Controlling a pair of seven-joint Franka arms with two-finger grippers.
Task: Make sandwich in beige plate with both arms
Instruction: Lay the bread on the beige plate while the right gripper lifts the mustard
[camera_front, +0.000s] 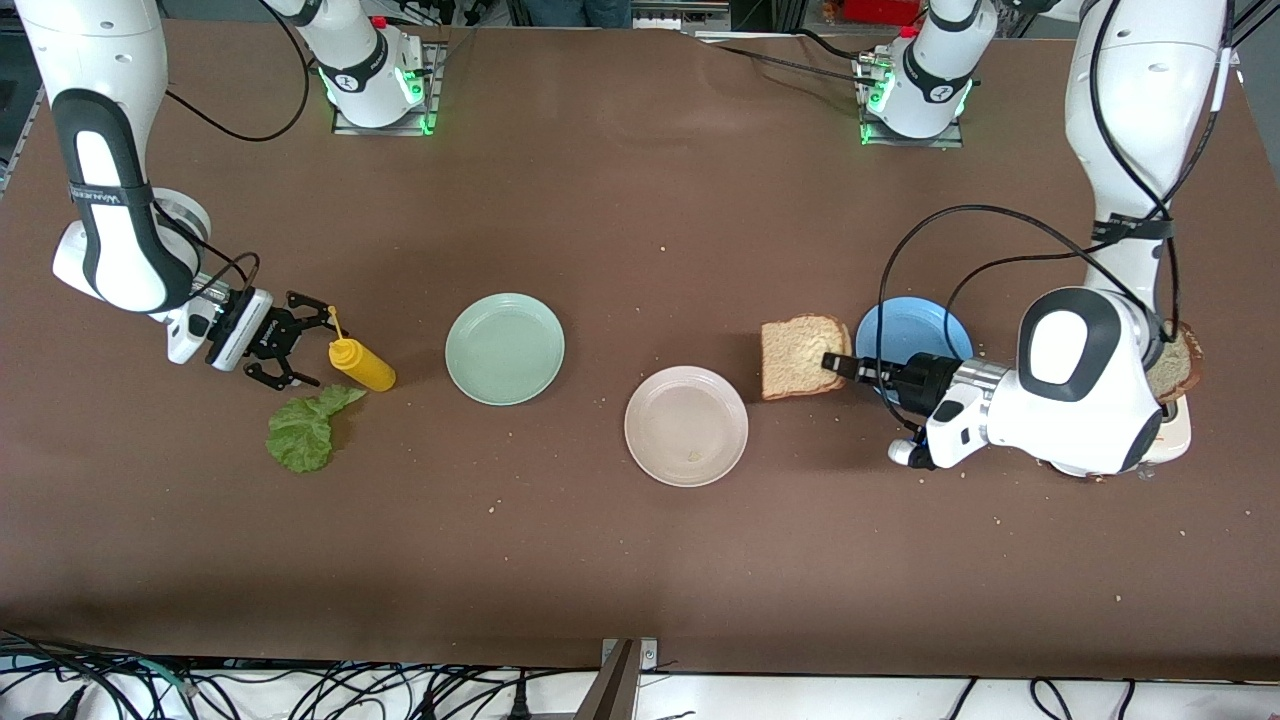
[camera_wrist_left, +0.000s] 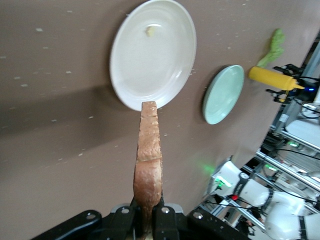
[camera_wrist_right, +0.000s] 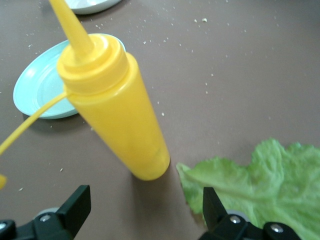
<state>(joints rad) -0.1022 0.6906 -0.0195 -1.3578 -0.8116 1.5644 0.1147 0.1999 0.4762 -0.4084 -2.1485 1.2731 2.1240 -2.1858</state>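
I will next grab the yellow squeeze bottle's body with my right gripper. The yellow squeeze bottle's nozzle then stays free to dress the sandwich.
A toasted bread slice hangs over the table between the beige plate and the blue plate. My left gripper is shut on its edge. In the left wrist view the slice stands edge-on from the left gripper, pointing at the beige plate, which holds only a crumb. A green lettuce leaf lies near the right arm's end. My right gripper is open, low beside the yellow bottle, with nothing between its fingers. In the right wrist view the lettuce lies by the right gripper.
A yellow squeeze bottle stands between the right gripper and the mint-green plate. Another bread slice sits in a white toaster, partly hidden by the left arm. Crumbs dot the brown table.
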